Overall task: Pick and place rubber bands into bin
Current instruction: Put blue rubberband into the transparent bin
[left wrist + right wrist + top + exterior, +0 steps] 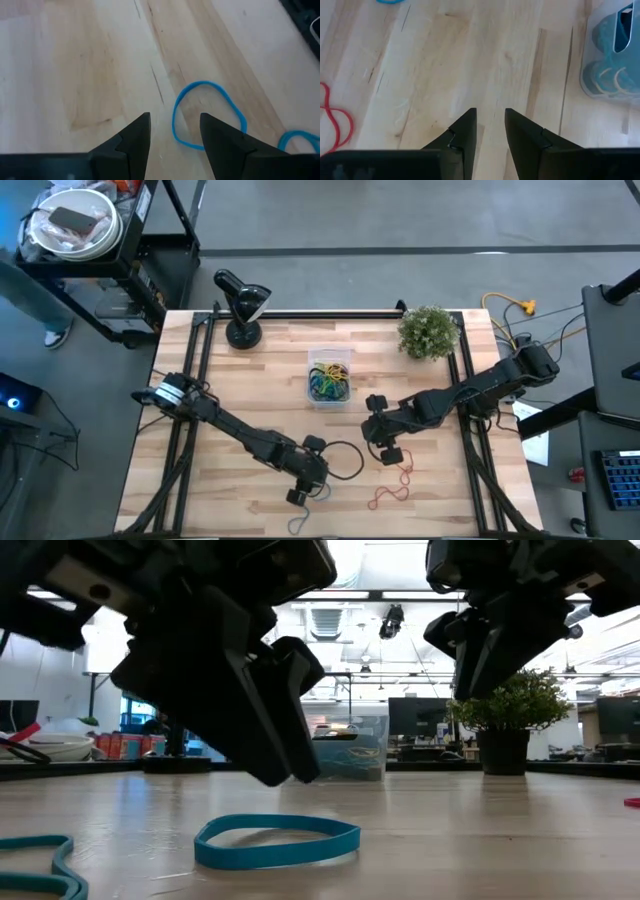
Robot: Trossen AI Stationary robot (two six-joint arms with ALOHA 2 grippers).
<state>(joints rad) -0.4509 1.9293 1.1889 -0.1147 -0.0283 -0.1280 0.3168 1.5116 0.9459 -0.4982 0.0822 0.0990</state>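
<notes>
I need to pick up the blue rubber band by a part of its loop (176, 110) with my left gripper next. Then I need to put the band into the bin.
The clear bin (328, 379) stands at the table's middle with several coloured rubber bands in it; it also shows in the right wrist view (615, 55). A blue rubber band (207, 115) lies flat on the wood near the front edge; it also shows in the low view (275, 840). My left gripper (175, 132) is open and hovers just above it, the band's near curve below the gap between the fingers. A second blue band (300, 140) lies beside it. Red bands (392, 485) lie at the front right. My right gripper (490, 125) is open and empty, near the bin's front right.
A black desk lamp (243, 305) stands at the far left and a potted plant (430, 330) at the far right. A black cable loop (345, 460) hangs by my left wrist. Bare wood lies between the bin and the front edge.
</notes>
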